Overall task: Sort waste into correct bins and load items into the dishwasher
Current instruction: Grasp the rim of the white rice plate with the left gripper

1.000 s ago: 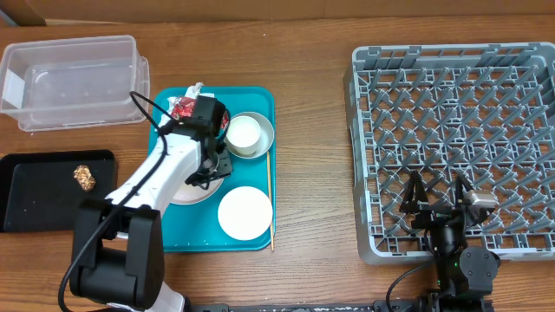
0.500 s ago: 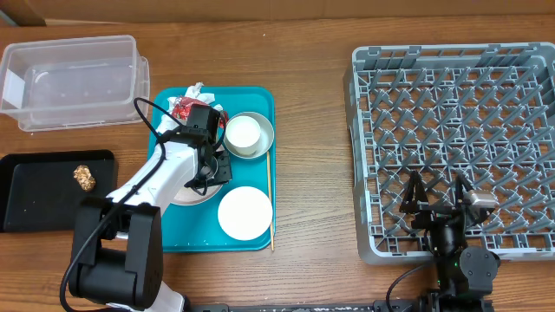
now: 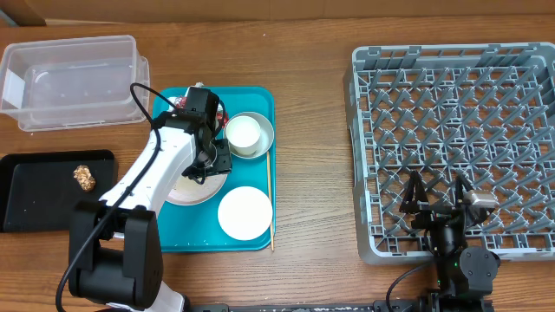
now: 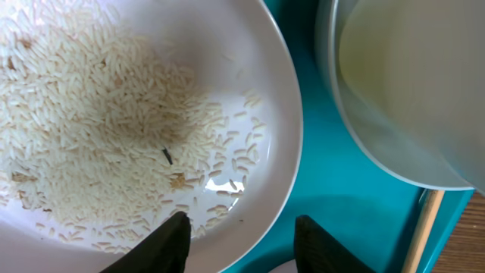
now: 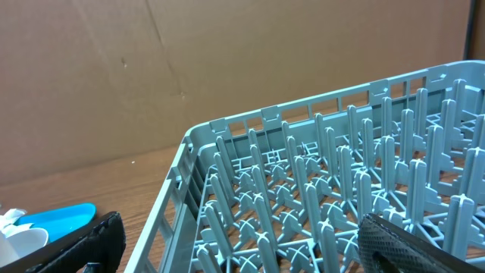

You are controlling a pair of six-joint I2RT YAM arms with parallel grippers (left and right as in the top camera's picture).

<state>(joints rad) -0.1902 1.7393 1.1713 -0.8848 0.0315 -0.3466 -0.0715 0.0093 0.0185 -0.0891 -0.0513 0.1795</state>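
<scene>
My left gripper should go lower first and only then close on the plate's rim, because my fingers stop above the plate's rim (image 3: 223, 184) (image 4: 262, 232).
The large pale plate (image 3: 186, 192) lies on the teal tray, partly under my left arm. In the left wrist view the plate (image 4: 265, 83) holds loose rice scraps (image 4: 98, 114). My left gripper (image 3: 215, 165) (image 4: 242, 241) is open, with one finger over the plate's inside and the other over the teal tray, straddling the rim. The silvery bowl (image 3: 264, 130) holds the small white cup (image 3: 243, 134). The smaller white plate (image 3: 244, 212) lies at the tray's front. The red wrapper (image 3: 179, 102) is mostly hidden by the wrist. My right gripper (image 3: 438, 198) (image 5: 254, 250) is open over the grey dish rack (image 3: 455, 87).
The clear tub (image 3: 74, 82) stands at the back left. The black tray (image 3: 35, 204), with a brownish scrap (image 3: 84, 178) in it, lies at the front left. A thin wooden stick (image 3: 269, 199) lies along the right edge of the teal tray (image 3: 264, 100).
My left wrist has shifted slightly toward the back of the teal tray, covering more of the red wrapper. The right arm has not moved.
</scene>
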